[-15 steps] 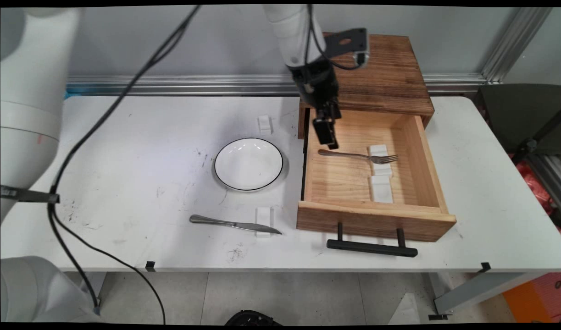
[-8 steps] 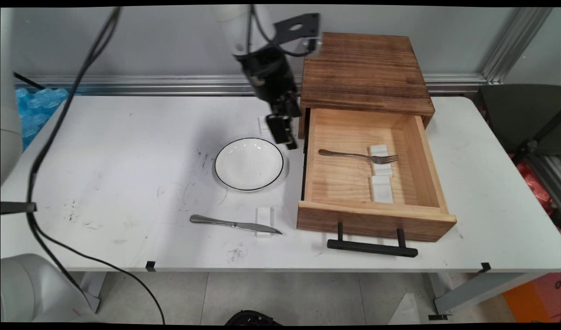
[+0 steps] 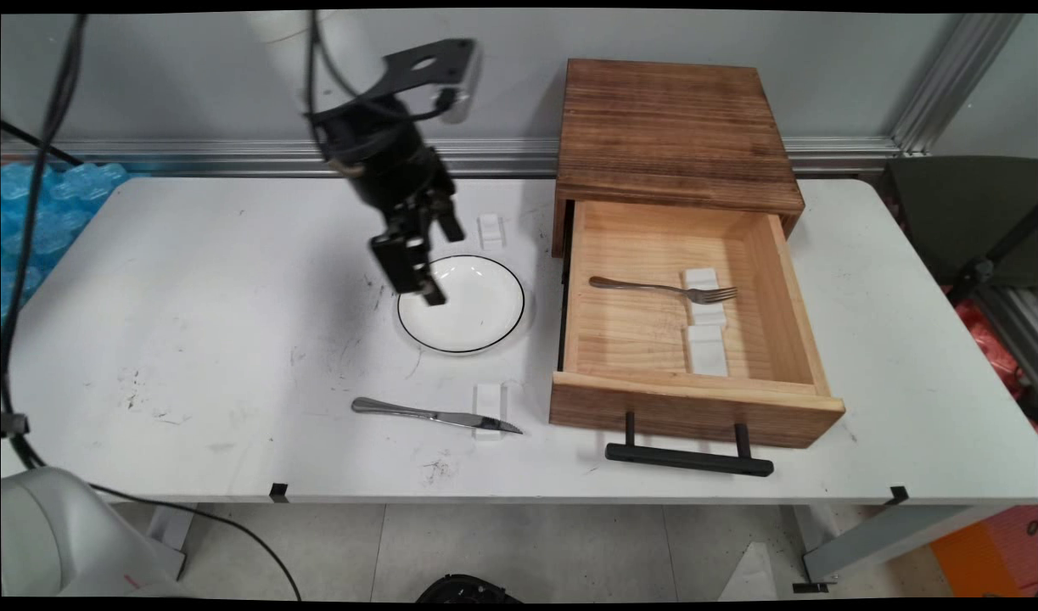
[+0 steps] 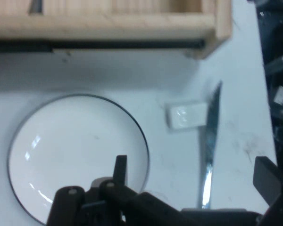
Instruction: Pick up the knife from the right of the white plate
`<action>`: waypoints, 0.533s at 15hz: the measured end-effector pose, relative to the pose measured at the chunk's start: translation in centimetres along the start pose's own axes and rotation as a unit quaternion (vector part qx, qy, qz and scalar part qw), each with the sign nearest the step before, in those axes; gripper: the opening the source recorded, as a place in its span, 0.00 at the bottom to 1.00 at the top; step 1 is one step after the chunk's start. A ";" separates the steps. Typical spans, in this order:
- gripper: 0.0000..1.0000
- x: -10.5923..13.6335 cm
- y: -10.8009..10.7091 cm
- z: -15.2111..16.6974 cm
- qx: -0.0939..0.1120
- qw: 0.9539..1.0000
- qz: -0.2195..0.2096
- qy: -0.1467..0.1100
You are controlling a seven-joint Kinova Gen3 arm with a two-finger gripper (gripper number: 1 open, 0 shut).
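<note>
I will put the table knife away in the open wooden drawer, so next I will hold the knife with my gripper by its metal handle (image 3: 413, 411).
My gripper (image 3: 429, 267) hangs open and empty above the left rim of a white plate with a black edge (image 3: 468, 310). In the hand view the plate (image 4: 75, 155) lies at lower left, and the gripper (image 4: 193, 172) has its fingers spread wide with nothing between them. A table knife (image 3: 434, 416) lies in front of the plate, its blade resting on a small white block (image 3: 488, 399). Knife (image 4: 208, 150) and block (image 4: 185, 115) show on the right of the hand view. A fork (image 3: 663, 288) lies in the open wooden drawer (image 3: 692, 407).
The drawer box (image 3: 676, 127) stands at the back right, its drawer pulled out toward the near edge with a black handle (image 3: 687, 458). Two white blocks (image 3: 705, 327) lie in the drawer, one of them under the fork's tines. Another white block (image 3: 490, 229) sits behind the plate. Black cables hang at left.
The gripper has travelled left, from above the drawer's back left corner, past the drawer's side, to above the plate's left rim. Plate, knife and fork have not moved.
</note>
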 end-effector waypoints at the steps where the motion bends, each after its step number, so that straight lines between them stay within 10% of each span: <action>1: 1.00 -0.9 0.5 -0.1 -0.003 1.000 0.001 -0.004; 8: 1.00 -5.9 3.4 1.6 -0.017 1.000 0.009 -0.024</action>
